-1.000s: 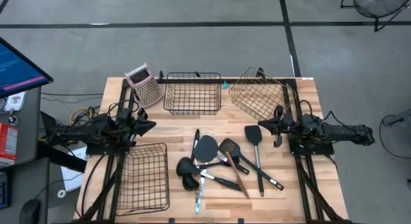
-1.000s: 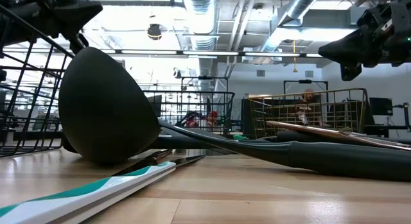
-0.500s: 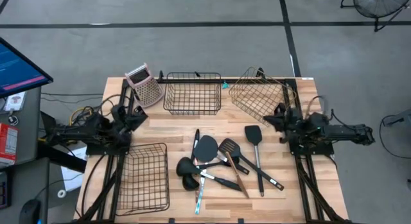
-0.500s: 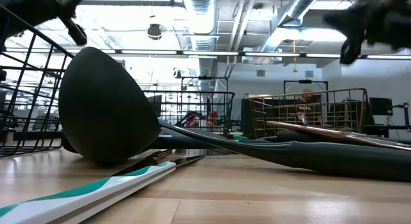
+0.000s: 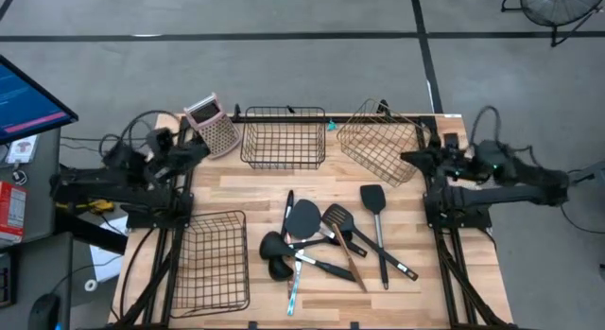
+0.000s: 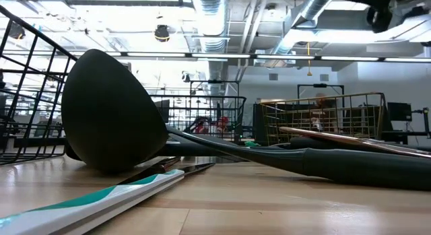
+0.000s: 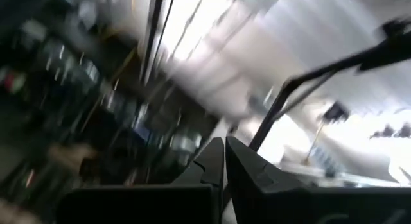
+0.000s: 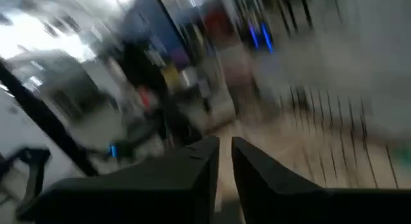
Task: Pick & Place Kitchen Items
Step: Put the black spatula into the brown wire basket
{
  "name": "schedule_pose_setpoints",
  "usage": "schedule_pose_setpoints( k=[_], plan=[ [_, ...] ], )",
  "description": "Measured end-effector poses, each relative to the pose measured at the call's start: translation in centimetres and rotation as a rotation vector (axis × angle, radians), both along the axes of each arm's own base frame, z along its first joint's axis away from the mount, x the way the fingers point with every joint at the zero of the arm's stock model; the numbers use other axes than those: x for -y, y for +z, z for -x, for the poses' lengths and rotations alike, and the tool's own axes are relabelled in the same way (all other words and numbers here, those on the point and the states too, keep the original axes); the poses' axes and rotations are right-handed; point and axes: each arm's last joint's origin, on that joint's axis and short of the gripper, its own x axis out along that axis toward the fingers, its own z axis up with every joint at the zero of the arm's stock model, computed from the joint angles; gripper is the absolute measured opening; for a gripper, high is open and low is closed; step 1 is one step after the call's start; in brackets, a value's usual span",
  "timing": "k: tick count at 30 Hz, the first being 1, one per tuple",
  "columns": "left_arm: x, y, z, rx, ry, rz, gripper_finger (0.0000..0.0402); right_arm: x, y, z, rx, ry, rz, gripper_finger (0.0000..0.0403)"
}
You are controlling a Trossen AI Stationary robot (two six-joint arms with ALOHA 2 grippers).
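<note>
My right gripper grabs the solid black spatula [image 5: 372,197] by its steel handle [image 5: 379,227] next. Then it moves the spatula into a basket.
The utensils lie in a loose pile [image 5: 321,240] on the wooden table's middle. Among them are a black spatula [image 5: 375,199], two black ladles [image 5: 274,247], a round black turner [image 5: 302,219], a wooden-handled one [image 5: 352,256] and a teal-and-white-handled one [image 5: 293,290]. The low view shows a ladle bowl [image 6: 111,117] resting on the table. My left gripper [image 5: 194,148] is shut and empty, raised beside the pink-topped grater [image 5: 213,127]. My right gripper [image 5: 408,158] is shut and empty, raised by the gold basket [image 5: 383,141]. Both are well away from the pile.
A black wire basket [image 5: 284,136] stands at the far middle. The gold wire basket stands tilted at the far right. Another black wire basket [image 5: 210,259] lies at the near left. A monitor [image 5: 24,98] stands off the table's left.
Both grippers have risen and drawn back from the table's middle. The left one went toward the far left, near the grater. The right one went toward the far right, by the gold basket. Both have left the low view's middle height. The utensils have not moved.
</note>
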Motion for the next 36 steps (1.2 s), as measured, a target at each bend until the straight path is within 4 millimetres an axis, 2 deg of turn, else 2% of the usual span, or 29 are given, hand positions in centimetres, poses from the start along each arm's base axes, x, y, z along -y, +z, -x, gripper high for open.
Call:
schedule_pose_setpoints(
  k=[2,5,8,11,16,21,30,36],
  plan=[
    [0.1,1.0,-1.4,-0.147,-0.043,0.009,0.0001,-0.2,1.3,-0.4,-0.123,0.046,-0.118,0.0026],
    [0.2,1.4,-2.7,-0.416,-0.095,0.047,0.0001,-0.8,2.5,-1.4,-0.327,0.141,-0.266,0.0006],
    [0.2,0.9,-2.9,-0.621,-0.100,0.046,0.0001,-1.4,2.2,-2.4,-0.553,0.142,-0.391,0.0006],
    [0.2,-0.1,-2.2,-0.712,-0.067,0.017,0.0001,-2.0,0.8,-2.9,-0.761,0.050,-0.521,0.0010],
    [-0.1,-0.6,0.5,-0.654,0.021,-0.002,0.0001,-3.6,-2.4,-4.4,-1.021,-0.079,-0.606,0.0021],
    [-0.2,-0.8,2.5,-0.581,0.071,0.019,0.0001,-5.1,-5.3,-6.3,-1.116,-0.129,-0.613,0.0074],
    [-0.2,-1.9,2.5,-0.601,0.079,-0.003,0.0001,-6.4,-11.3,-10.0,-1.151,-0.298,-0.555,0.0197],
    [-0.2,-2.1,2.5,-0.604,0.075,-0.010,0.0001,-7.0,-13.7,-11.9,-1.141,-0.320,-0.537,0.0212]
  ],
)
